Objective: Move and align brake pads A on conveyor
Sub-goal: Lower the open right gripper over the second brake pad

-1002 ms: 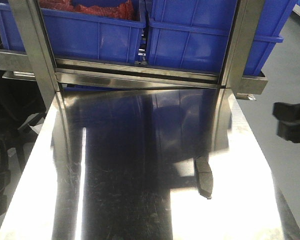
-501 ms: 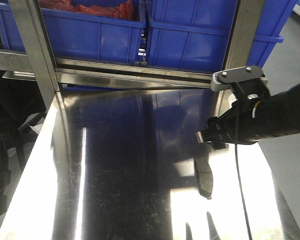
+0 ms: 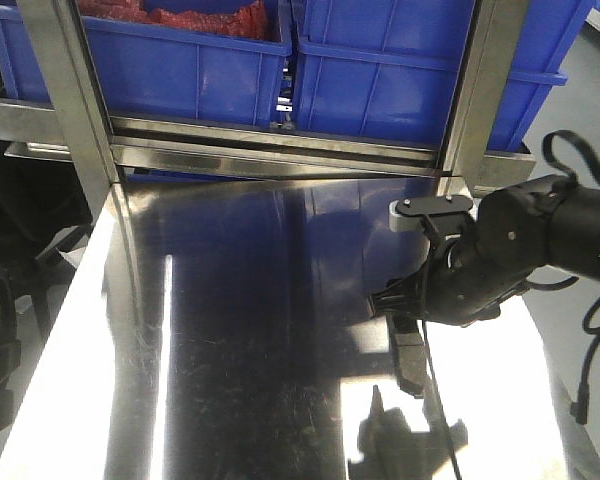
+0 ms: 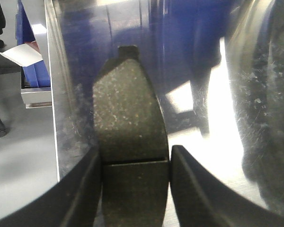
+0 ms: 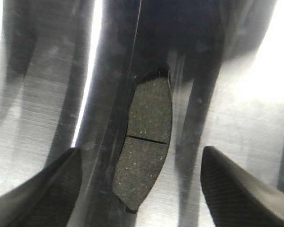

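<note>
The robot's right gripper will next pick up the brake pad point(image 5: 140, 165) from the steel tabletop, gripping it by its long sides at the groove point(image 5: 146, 140).
One dark-grey brake pad point(image 3: 411, 362) lies on the shiny steel tabletop point(image 3: 230, 330), right of centre. My right arm point(image 3: 480, 260) hangs over its far end. In the right wrist view that pad point(image 5: 146, 137) lies flat, groove across its middle, and my right gripper point(image 5: 141, 151) is open wide, its fingers well clear on either side. In the left wrist view my left gripper point(image 4: 135, 163) is shut on another brake pad point(image 4: 128, 113), the fingers pressing its two long sides at the groove, tab pointing away. The conveyor is out of view.
Two blue bins point(image 3: 190, 60) point(image 3: 400, 70) sit on a steel rack behind the table, with upright posts point(image 3: 70, 90) point(image 3: 475, 90) at its back corners. Grey floor point(image 3: 580, 300) lies past the table's right edge. The left wrist view shows a table edge point(image 4: 54, 109) with floor beyond.
My right arm has come in from the right edge and lowered over the pad on the table. The pad itself has not moved.
</note>
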Robot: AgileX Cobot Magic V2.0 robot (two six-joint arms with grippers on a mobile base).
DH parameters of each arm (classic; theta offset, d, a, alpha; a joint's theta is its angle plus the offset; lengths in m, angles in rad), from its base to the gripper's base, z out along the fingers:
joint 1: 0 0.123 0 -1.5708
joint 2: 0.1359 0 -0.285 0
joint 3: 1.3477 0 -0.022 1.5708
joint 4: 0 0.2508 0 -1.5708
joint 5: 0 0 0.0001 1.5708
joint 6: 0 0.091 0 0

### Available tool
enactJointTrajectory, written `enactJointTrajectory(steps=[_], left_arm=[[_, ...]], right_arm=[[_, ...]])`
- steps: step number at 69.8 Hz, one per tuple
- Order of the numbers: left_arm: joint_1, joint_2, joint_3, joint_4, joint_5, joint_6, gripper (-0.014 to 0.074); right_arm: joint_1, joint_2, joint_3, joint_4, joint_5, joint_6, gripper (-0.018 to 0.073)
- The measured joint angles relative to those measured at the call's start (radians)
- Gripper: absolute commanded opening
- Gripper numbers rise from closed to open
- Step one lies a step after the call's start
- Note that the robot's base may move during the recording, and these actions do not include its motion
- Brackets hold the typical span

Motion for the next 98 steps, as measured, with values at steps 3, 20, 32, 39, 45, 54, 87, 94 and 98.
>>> enactJointTrajectory(steps=[3, 20, 32, 39, 45, 54, 87, 94, 98], left_arm=[[0.000, 0.000, 0.000, 0.000, 0.000, 0.000, -0.0008], [0.000, 0.000, 0.000, 0.000, 0.000, 0.000, -0.0008], [0.000, 0.000, 0.000, 0.000, 0.000, 0.000, -0.0008], [0.000, 0.000, 0.000, 0.000, 0.000, 0.000, -0.0008], [0.000, 0.000, 0.000, 0.000, 0.000, 0.000, -0.0008], [0.000, 0.000, 0.000, 0.000, 0.000, 0.000, -0.0008], [0.000, 0.000, 0.000, 0.000, 0.000, 0.000, -0.0008], [0.000, 0.000, 0.000, 0.000, 0.000, 0.000, -0.0008], [0.000, 0.000, 0.000, 0.000, 0.000, 0.000, -0.0008]], right_arm=[[0.000, 0.013, 0.000, 0.002, 0.000, 0.014, 0.0546], [0.000, 0.072, -0.003, 0.005, 0.002, 0.097, 0.0547], [0.000, 0.114, -0.069, 0.017, 0.063, 0.114, 0.0547], [0.000, 0.149, -0.134, 0.017, 0.124, 0.114, 0.0547], [0.000, 0.178, -0.185, 0.017, 0.174, 0.115, 0.0547], [0.000, 0.208, -0.224, 0.008, 0.231, 0.133, 0.0547], [0.000, 0.269, -0.230, -0.003, 0.261, 0.147, 0.0541], [0.000, 0.272, -0.230, -0.003, 0.249, 0.148, 0.0524], [0.000, 0.278, -0.232, -0.003, 0.245, 0.148, 0.0510]])
